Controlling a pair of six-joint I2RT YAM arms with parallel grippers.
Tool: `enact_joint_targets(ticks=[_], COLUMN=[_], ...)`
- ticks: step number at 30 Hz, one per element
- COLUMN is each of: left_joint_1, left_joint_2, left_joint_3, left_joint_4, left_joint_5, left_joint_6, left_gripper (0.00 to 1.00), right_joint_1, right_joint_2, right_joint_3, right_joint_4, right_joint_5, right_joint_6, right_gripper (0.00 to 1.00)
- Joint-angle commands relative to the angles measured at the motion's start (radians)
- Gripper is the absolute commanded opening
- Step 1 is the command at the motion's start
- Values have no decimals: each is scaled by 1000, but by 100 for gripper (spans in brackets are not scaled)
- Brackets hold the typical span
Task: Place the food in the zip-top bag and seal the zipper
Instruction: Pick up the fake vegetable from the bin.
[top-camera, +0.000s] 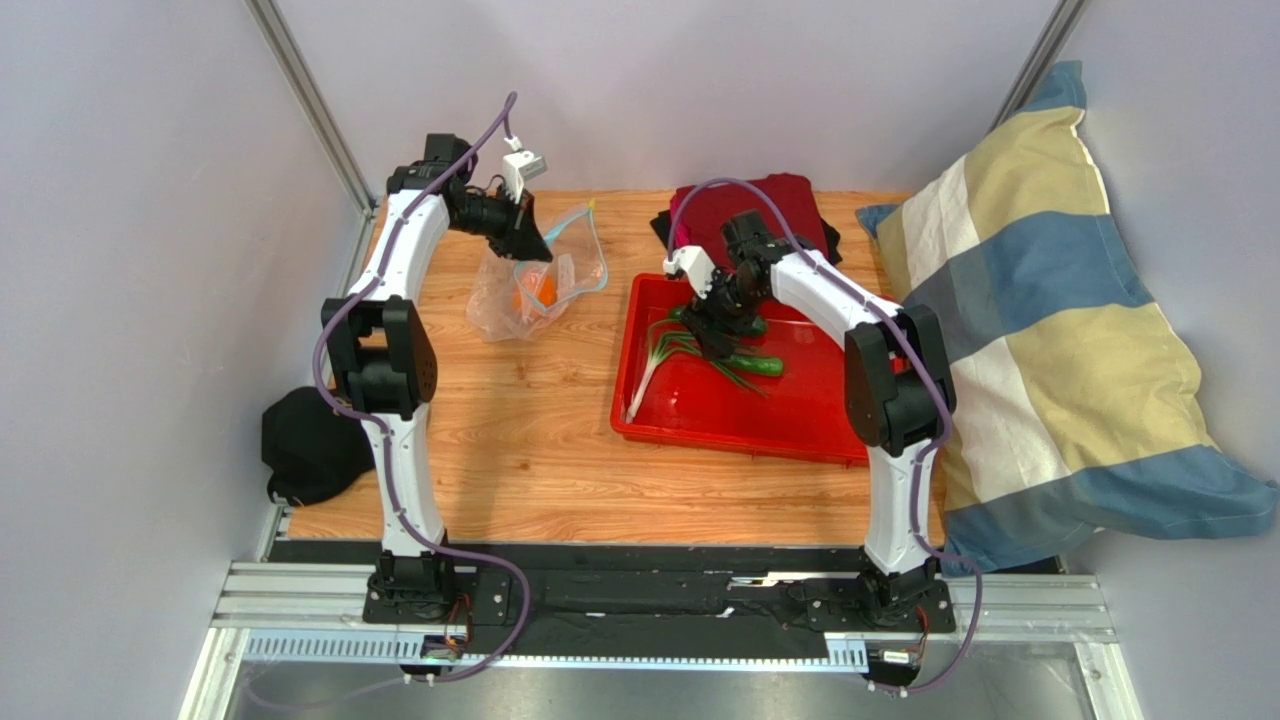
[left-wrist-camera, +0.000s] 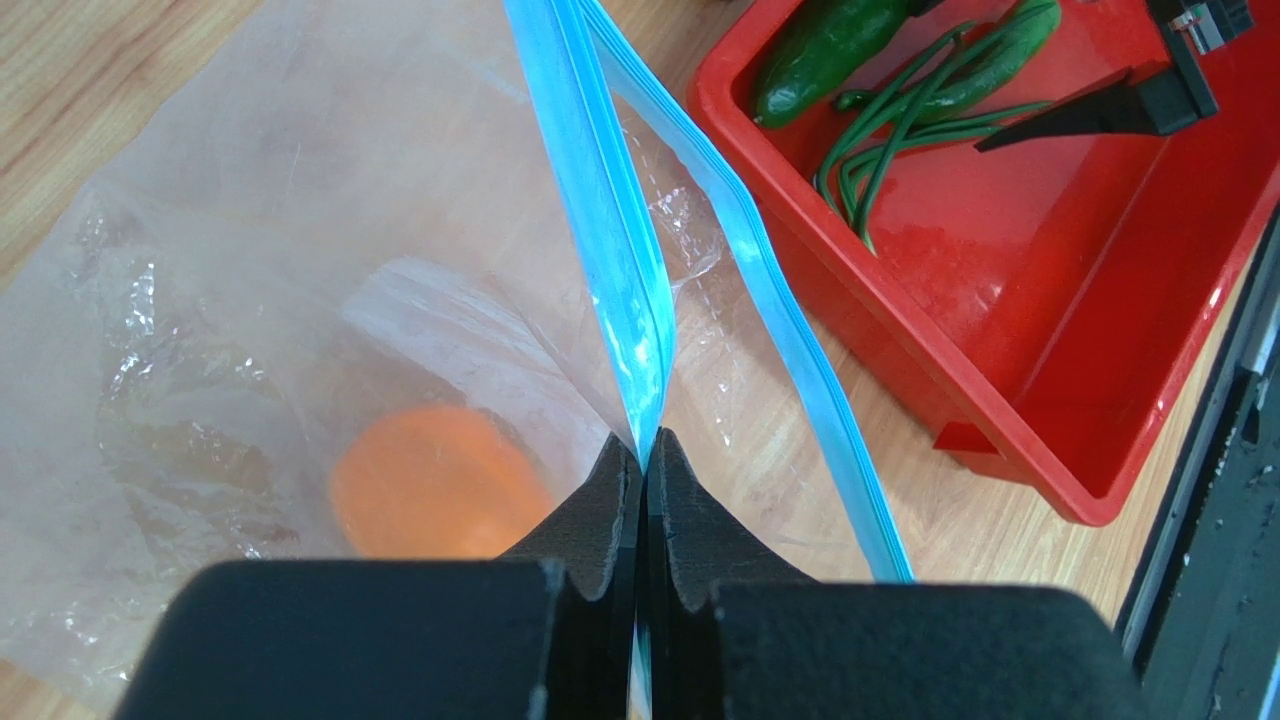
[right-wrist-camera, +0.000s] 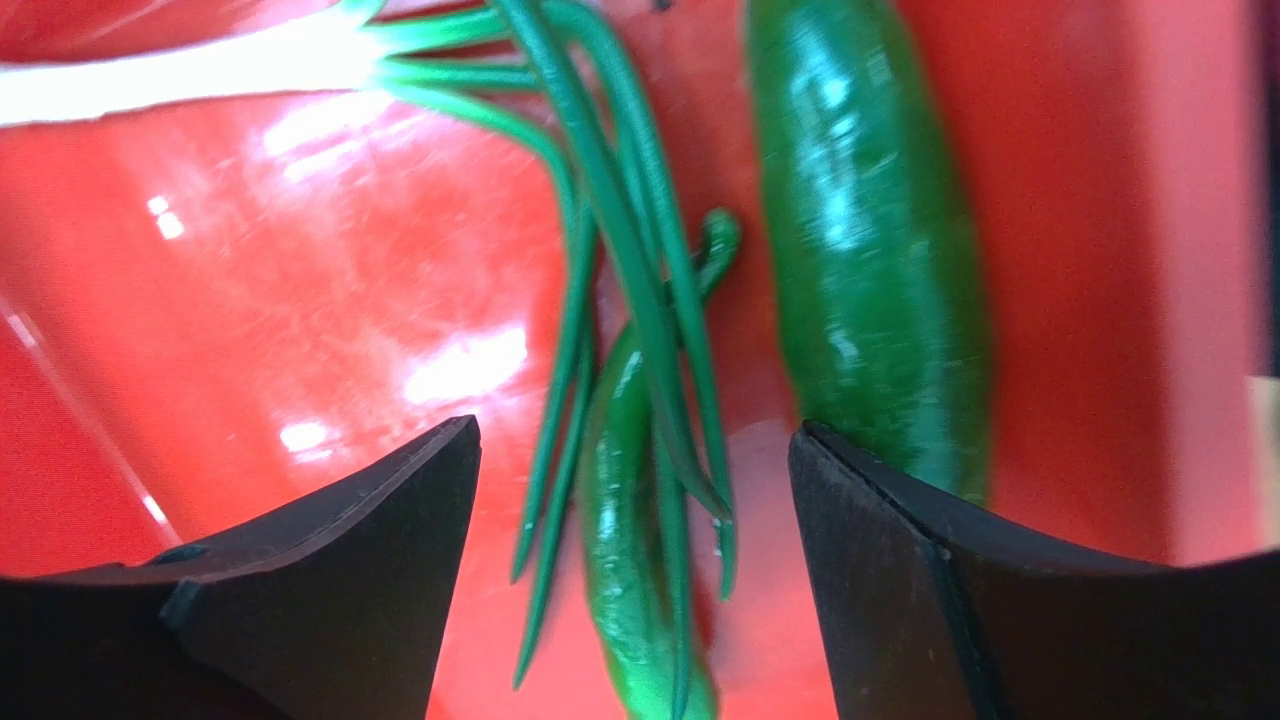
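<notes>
The green stalks lie on the tray (top-camera: 796, 428) below my fingers, so it is too early for my right gripper to close on them. It should move about 4 cm to the left and lower about 3 cm first from here.
The clear zip-top bag (top-camera: 529, 293) stands on the table left of the red tray, its mouth held up. My left gripper (left-wrist-camera: 643, 444) is shut on one side of the bluish zipper (left-wrist-camera: 609, 225); the other zipper strip (left-wrist-camera: 766, 285) hangs apart, so the mouth is open. The orange fruit (left-wrist-camera: 436, 480) lies inside the bag. My right gripper (right-wrist-camera: 631, 450) is open low over the red tray (top-camera: 796, 428), its fingers still above a thin green vegetable (right-wrist-camera: 624, 540) and the green onion (right-wrist-camera: 601, 165). A thicker green vegetable (right-wrist-camera: 872, 255) lies beside them. The red chili and dark piece are not visible.
A dark red cloth (top-camera: 751, 203) lies behind the tray. A large striped pillow (top-camera: 1037, 315) fills the right side. A black object (top-camera: 308, 443) sits off the table's left edge. Bare wooden table (top-camera: 511, 450) lies in front of the bag.
</notes>
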Motion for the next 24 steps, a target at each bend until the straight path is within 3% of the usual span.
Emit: enact_joint_targets(ticks=[1,11,13,19,21,24], left_joint_1=[6,6,6,6,6,6], left_joint_2=[-20,-12,-14,-20,-22,-22], left_joint_3=[13,10,8,5,5,11], left_joint_4=[23,28,28,28,26,29], left_joint_5=[26,21,20,20,21,23], left_joint_6=[14,9,11,11,9,2], left_gripper=[0,0,0,0,0,0], right_joint_1=[14,83,87,87,85,77], right_joint_2=[23,116,130,100,68,17], right_joint_3=[26,99,109,104,101,125], right_joint_4=[77,106,114,111,120,121], right_joint_5=[67,75,89,99,98,98], right_joint_6=[5,2,-6,-21,-21,-11], right_gripper=[79,75,70,21,8,0])
